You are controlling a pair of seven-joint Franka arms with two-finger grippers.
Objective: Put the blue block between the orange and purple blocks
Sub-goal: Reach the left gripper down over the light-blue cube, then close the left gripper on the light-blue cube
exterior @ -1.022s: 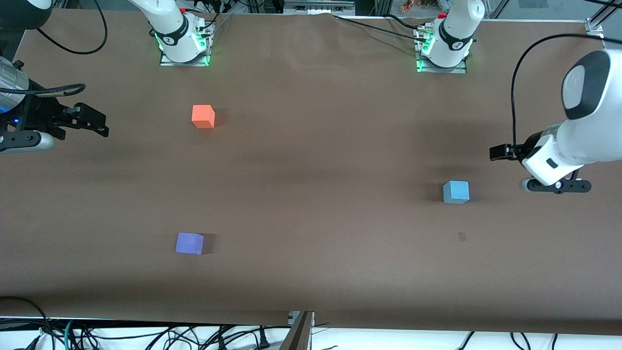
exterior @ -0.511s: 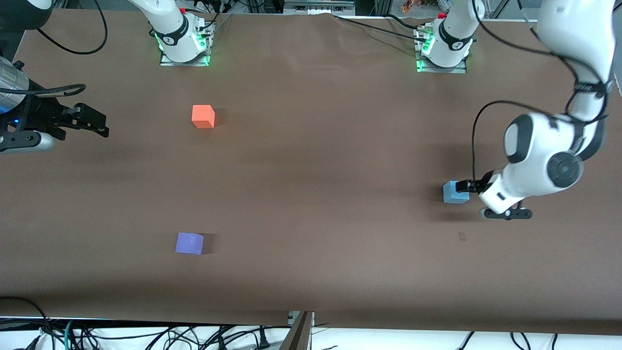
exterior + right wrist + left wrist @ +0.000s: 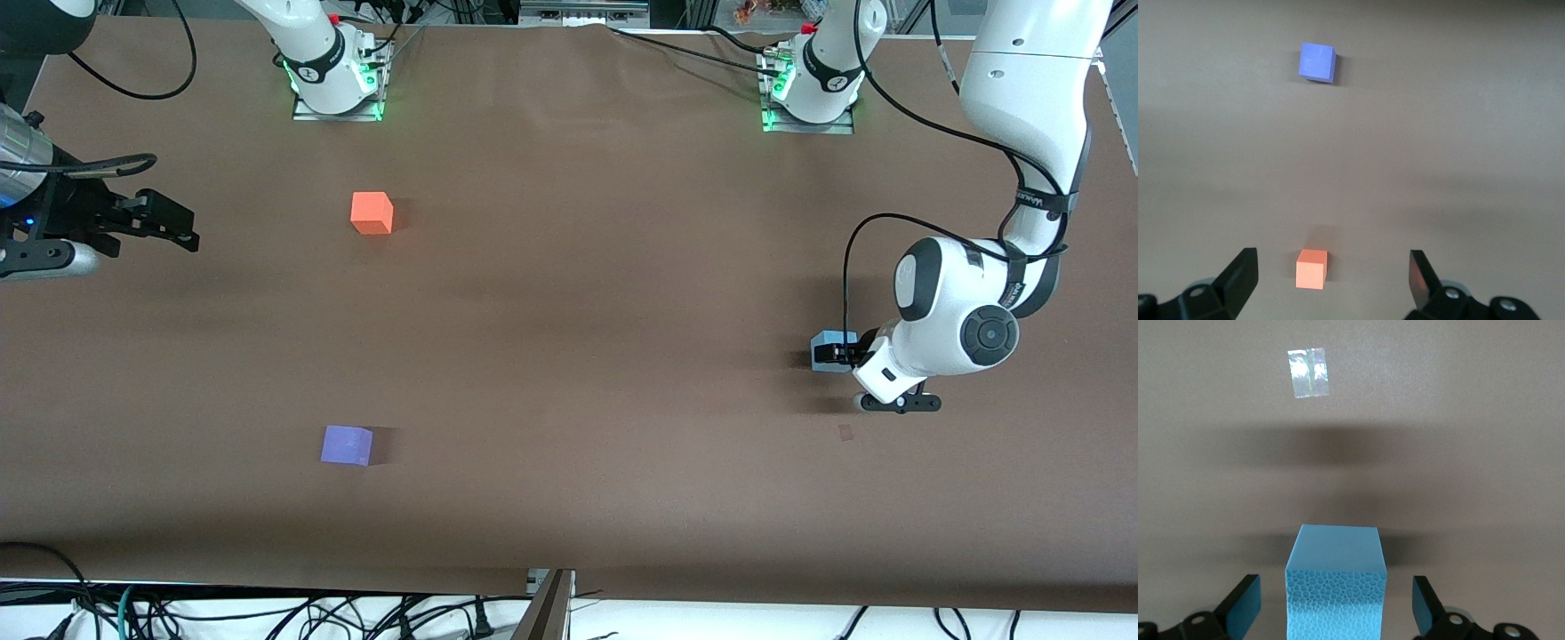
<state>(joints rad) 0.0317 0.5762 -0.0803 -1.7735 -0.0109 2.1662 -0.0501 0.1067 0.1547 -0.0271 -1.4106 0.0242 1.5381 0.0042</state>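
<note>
Next, my left gripper grabs the blue block (image 3: pixel 827 338) by two opposite sides, to place it between the orange and purple blocks.
The blue block (image 3: pixel 827 338) lies on the brown table toward the left arm's end. My left gripper (image 3: pixel 836 352) is low over it and open, with the block (image 3: pixel 1336 587) between its fingers and a gap on each side. The orange block (image 3: pixel 372 212) lies toward the right arm's end, and the purple block (image 3: pixel 347 444) lies nearer the front camera than it. My right gripper (image 3: pixel 173 227) is open and empty, held still over the table's right-arm end. Its wrist view shows the orange block (image 3: pixel 1312 268) and the purple block (image 3: pixel 1317 61).
A small shiny patch of tape (image 3: pixel 845 433) lies on the table a little nearer the front camera than the blue block, and it shows in the left wrist view (image 3: pixel 1307 373). The arm bases (image 3: pixel 336 80) (image 3: pixel 813 89) stand farthest from the front camera. Cables hang past the near edge.
My left arm has swung in from the table's end and come down over the blue block, so its open fingers now straddle it. The right arm and all blocks have not moved.
</note>
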